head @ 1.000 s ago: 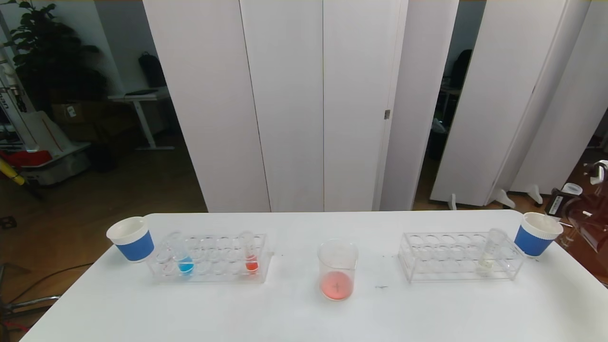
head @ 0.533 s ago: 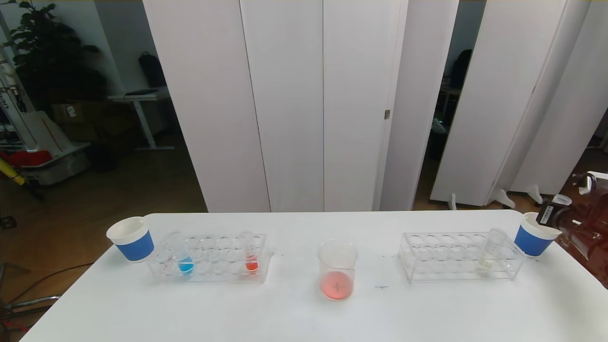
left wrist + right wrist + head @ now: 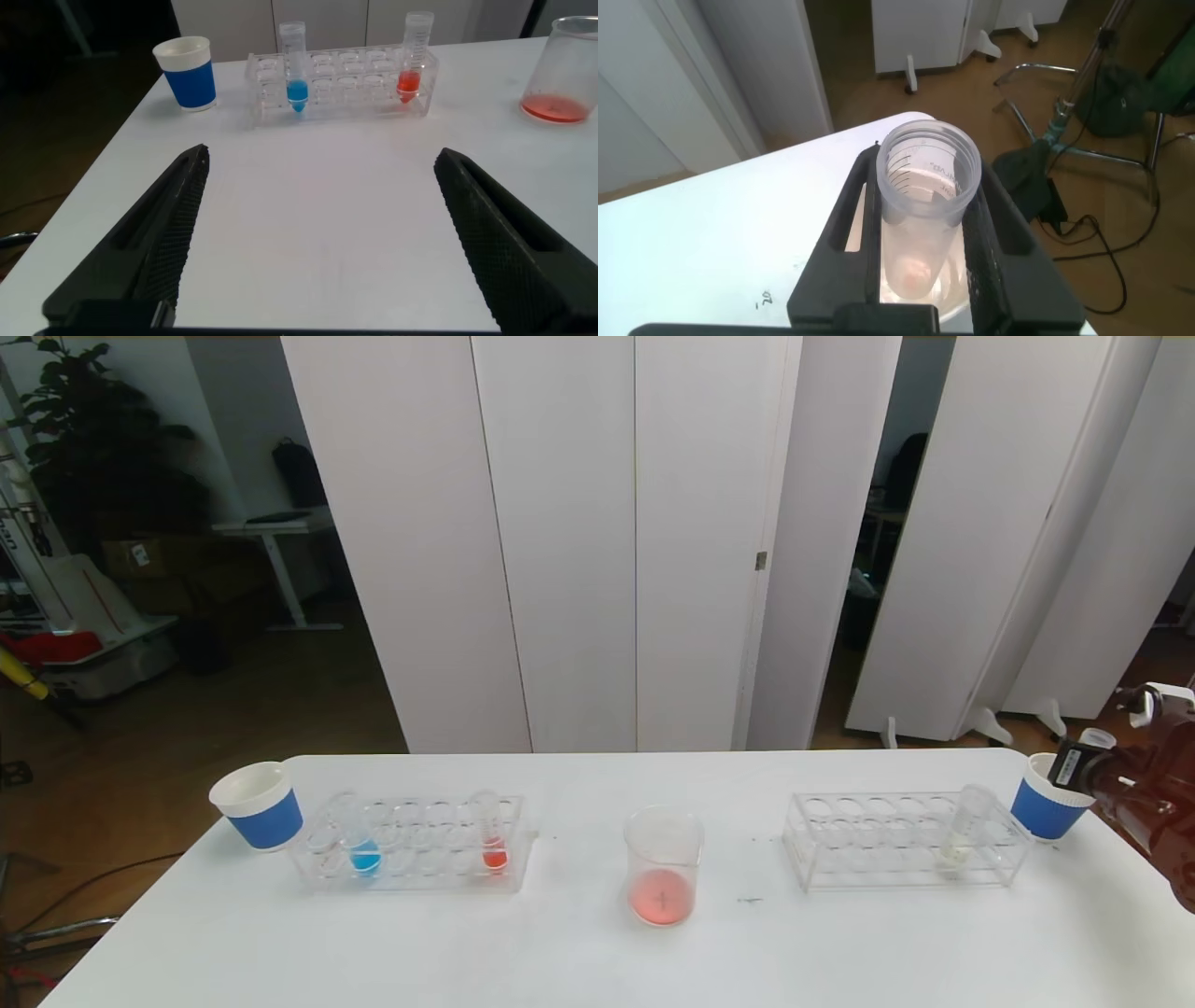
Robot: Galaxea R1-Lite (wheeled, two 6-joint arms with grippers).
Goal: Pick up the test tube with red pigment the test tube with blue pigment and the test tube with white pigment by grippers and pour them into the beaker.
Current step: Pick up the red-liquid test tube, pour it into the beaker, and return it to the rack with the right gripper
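Observation:
The test tube's lower end is inside the paper cup's rim and the tube would rest in the paper cup (image 3: pixel 948 294), so it is time for my right gripper to open.
My right gripper (image 3: pixel 929 182) is shut on a clear, marked test tube (image 3: pixel 926 201) that holds only a pinkish trace at its bottom. In the head view this gripper (image 3: pixel 1074 767) hangs at the rim of the right paper cup (image 3: pixel 1044 807). The beaker (image 3: pixel 663 863) stands mid-table with red liquid in it. The test tube with red pigment (image 3: pixel 494 845) and the test tube with blue pigment (image 3: pixel 362 847) stand in the left rack (image 3: pixel 411 873). The test tube with white pigment (image 3: pixel 964 835) stands in the right rack (image 3: pixel 887 845). My left gripper (image 3: pixel 322 157) is open above bare table, short of the left rack (image 3: pixel 341 89).
A second blue-banded paper cup (image 3: pixel 259 805) stands left of the left rack. The table's right edge and corner lie close under my right arm. White folding screens stand behind the table.
My right gripper has carried the held tube in from the right edge, down and leftward, to the right paper cup's rim. Nothing else has moved.

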